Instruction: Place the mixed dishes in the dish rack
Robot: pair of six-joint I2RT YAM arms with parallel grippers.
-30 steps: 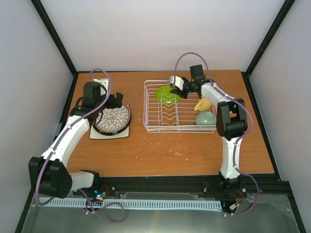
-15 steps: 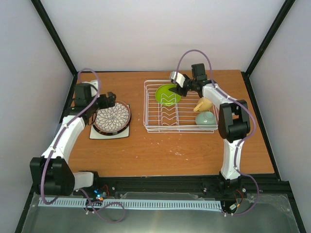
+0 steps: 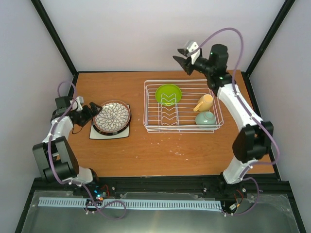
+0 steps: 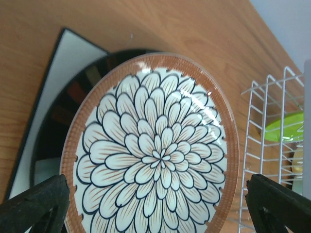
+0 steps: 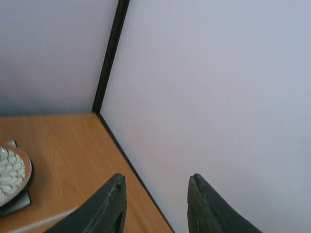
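My left gripper must reach the floral plate's rim before closing; the plate is still beyond my fingertips, so they'd miss now.
The white wire dish rack [image 3: 150, 104] holds the lime-green plate [image 3: 168, 93] upright among its dividers, the yellow mug [image 3: 203, 103] and the mint-green bowl [image 3: 205, 119]. The brown floral plate [image 3: 112, 116] lies on the black round plate [image 3: 98, 130], stacked on the white square plate [image 3: 125, 133]. My left gripper [image 3: 92, 110] is open, low at the floral plate's left edge; the left wrist view shows the floral plate [image 4: 155, 155] beyond the wide jaws. My right gripper [image 3: 183, 60] is open and empty, raised above the rack's far edge.
Black frame posts stand at the table's back corners, and a white wall closes the back. The rack's wire edge [image 4: 265, 126] shows at the right of the left wrist view. In the right wrist view I see the wall, a post and the plate stack [image 5: 12, 177].
My right gripper let go of the lime-green plate, which now stands in the rack, and rose up and back. My left arm drew back to the left, with the gripper low beside the plate stack.
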